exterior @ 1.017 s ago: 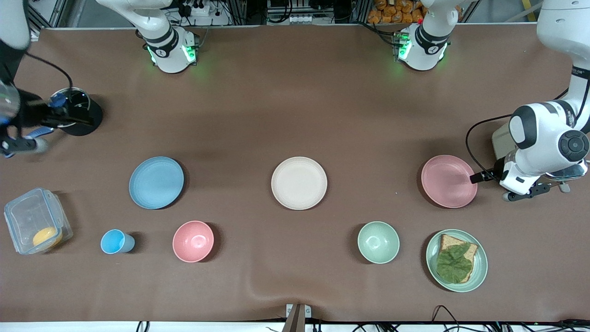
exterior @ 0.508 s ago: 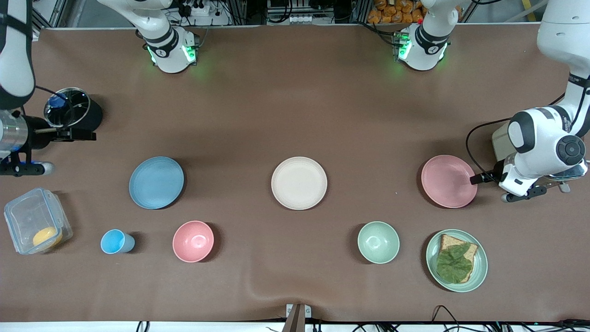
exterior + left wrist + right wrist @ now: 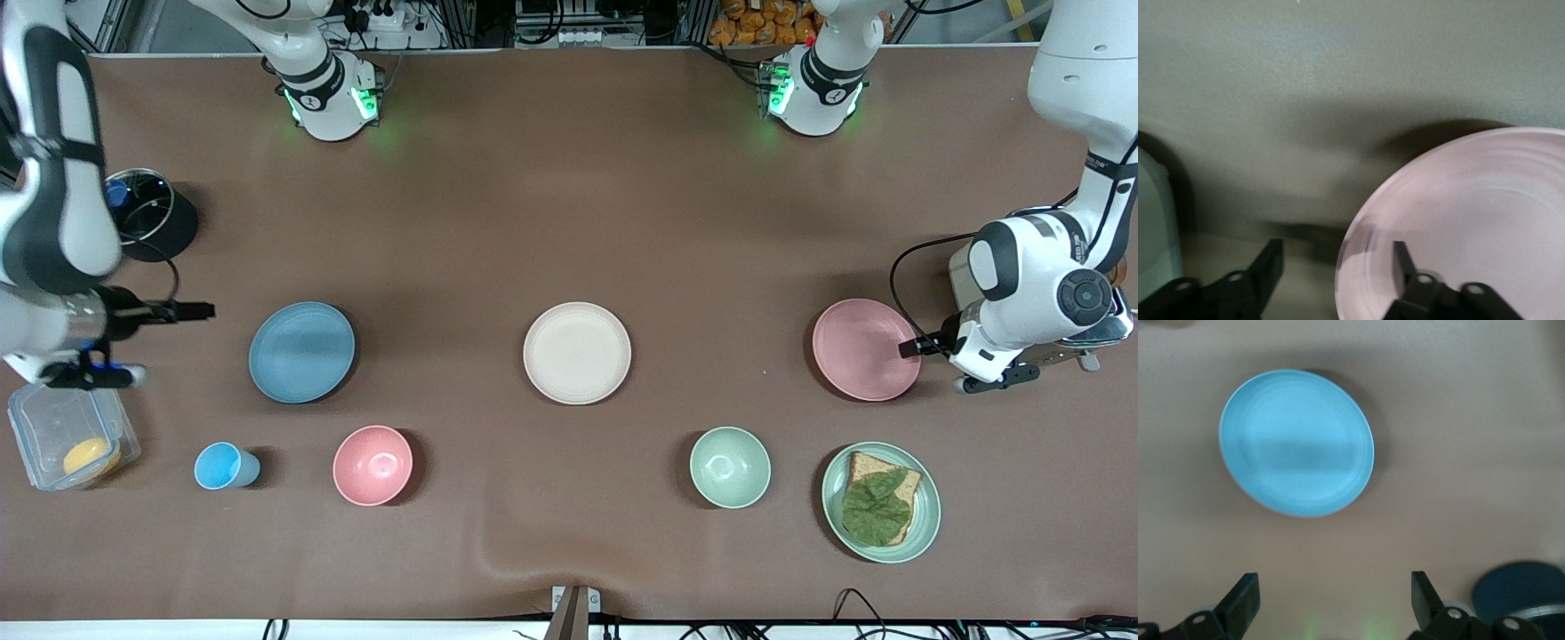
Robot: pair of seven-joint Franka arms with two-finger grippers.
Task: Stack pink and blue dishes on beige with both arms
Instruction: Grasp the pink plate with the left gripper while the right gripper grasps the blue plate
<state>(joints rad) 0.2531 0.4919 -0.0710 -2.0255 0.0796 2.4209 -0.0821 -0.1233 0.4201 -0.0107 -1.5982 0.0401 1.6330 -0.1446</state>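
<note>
The robot's right gripper needs to pick up the light blue plate by its rim [image 3: 252, 347] next, so that it can stack that plate on the beige plate [image 3: 577, 353].
The pale pink plate [image 3: 865, 348] lies flat near the left arm's end of the table. My left gripper [image 3: 909, 347] is low at its edge and open. In the left wrist view the gripper [image 3: 1337, 263] straddles the rim of the pink plate [image 3: 1471, 220], one finger over the dish and one outside it. The light blue plate [image 3: 301, 351] lies toward the right arm's end. My right gripper [image 3: 200, 311] hangs open and empty over the table beside it; its wrist view shows the gripper [image 3: 1335, 593] short of the blue plate [image 3: 1297, 443]. The beige plate [image 3: 577, 353] lies bare in the middle.
Nearer the front camera stand a blue cup [image 3: 222, 466], a pink bowl [image 3: 372, 465], a green bowl [image 3: 730, 467] and a green plate with toast [image 3: 880, 501]. A clear box [image 3: 71, 436] and a dark lidded pot [image 3: 147, 213] sit at the right arm's end.
The right arm has swung from the dark pot to beside the blue plate. The left gripper has crept a little further over the pink plate's rim.
</note>
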